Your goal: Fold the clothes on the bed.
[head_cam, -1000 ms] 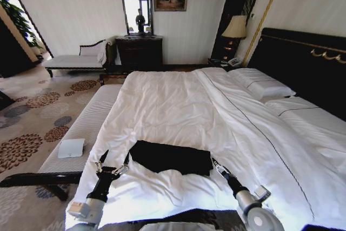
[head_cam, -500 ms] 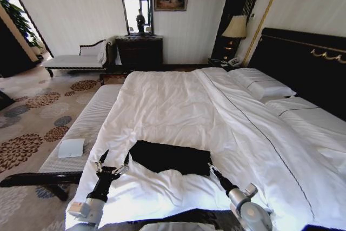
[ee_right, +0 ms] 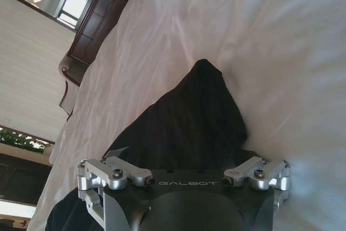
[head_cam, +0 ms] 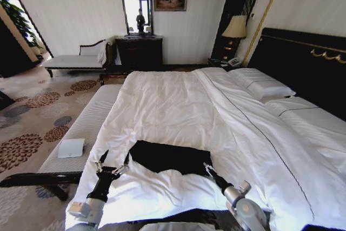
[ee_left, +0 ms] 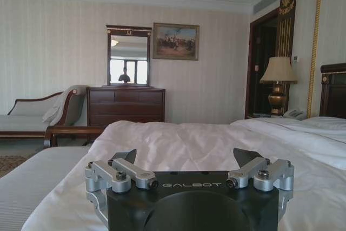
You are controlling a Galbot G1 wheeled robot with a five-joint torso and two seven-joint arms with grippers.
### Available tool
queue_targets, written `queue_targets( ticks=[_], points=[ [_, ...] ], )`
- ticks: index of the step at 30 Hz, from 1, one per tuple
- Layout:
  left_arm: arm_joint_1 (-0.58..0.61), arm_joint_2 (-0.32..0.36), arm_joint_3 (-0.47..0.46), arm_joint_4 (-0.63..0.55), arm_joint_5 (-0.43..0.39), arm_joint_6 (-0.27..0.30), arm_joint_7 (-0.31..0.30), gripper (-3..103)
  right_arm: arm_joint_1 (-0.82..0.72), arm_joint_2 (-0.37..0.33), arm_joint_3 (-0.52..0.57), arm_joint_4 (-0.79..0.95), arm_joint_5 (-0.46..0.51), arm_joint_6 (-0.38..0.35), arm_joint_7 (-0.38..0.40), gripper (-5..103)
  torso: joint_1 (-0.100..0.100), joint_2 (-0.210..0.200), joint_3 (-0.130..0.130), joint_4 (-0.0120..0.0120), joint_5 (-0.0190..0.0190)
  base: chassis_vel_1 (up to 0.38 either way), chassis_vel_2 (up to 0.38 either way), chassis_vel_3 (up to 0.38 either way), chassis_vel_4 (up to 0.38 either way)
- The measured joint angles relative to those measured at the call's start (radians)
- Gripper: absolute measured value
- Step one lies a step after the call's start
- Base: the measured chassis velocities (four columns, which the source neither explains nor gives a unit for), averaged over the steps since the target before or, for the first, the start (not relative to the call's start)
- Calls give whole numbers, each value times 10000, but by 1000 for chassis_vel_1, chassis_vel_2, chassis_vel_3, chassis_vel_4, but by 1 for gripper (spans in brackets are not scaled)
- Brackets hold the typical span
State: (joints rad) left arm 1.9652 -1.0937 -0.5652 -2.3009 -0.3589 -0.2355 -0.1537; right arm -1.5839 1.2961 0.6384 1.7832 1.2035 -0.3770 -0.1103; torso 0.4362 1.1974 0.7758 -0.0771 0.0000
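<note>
I need to fold the clothes on the bed (head_cam: 178, 106), so my right gripper should next grip the black T-shirt by its raised fold of fabric (head_cam: 205, 160).
The clothes, a black T-shirt (head_cam: 170, 158), lie bunched flat on the near part of the bed (head_cam: 178, 106), wholly on top of the white duvet. My left gripper (head_cam: 115, 158) hovers open just left of the shirt's left edge, nothing between its fingers; the left wrist view has the left gripper (ee_left: 186, 156) over white duvet. My right gripper (head_cam: 207, 167) is at the shirt's near right corner, open. In the right wrist view the shirt (ee_right: 189, 117) spreads directly ahead of the right gripper (ee_right: 178, 158). No lettering shows on the shirt.
A white-cushioned bench (head_cam: 81, 128) runs along the bed's left side with a small white folded cloth (head_cam: 71, 147) on it. Pillows (head_cam: 262, 87) lie by the black headboard (head_cam: 303, 58). A dark dresser (head_cam: 139, 52) and chaise (head_cam: 75, 60) stand by the far wall.
My right arm has swung left, bringing its gripper in to the shirt's right corner. The left arm and the shirt have not moved.
</note>
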Motion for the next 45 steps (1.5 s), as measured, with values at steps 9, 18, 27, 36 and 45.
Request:
queue_targets(
  ticks=[9, 18, 27, 36, 45],
  points=[
    [0, 0, 0, 1, 0, 1, -1, 100, 291, 80, -71, -234, 13, -5, -24, 93, 0, 0, 0, 0, 0, 0, 0, 0, 0],
    [0, 0, 0, 1, 0, 2, -1, 100, 638, 231, -134, -376, 16, -2, 13, 60, 0, 0, 0, 0, 0, 0, 0, 0, 0],
    [-1, 0, 0, 1, 0, 1, -1, 100, 656, 336, -130, -494, -94, 33, 35, 21, -1, 0, 0, 0, 0, 0, 0, 0, 0],
    [0, 0, 0, 1, -1, 1, -1, 100, 726, 402, -111, -571, -129, 45, 38, 3, 0, 1, 0, 0, 0, 0, 0, 0, 0],
    [-1, 0, 0, 1, -1, 2, -1, 100, 805, 498, -193, -598, -352, 85, 43, 3, -1, 0, 0, 0, 0, 0, 0, 0, 0]
  ],
)
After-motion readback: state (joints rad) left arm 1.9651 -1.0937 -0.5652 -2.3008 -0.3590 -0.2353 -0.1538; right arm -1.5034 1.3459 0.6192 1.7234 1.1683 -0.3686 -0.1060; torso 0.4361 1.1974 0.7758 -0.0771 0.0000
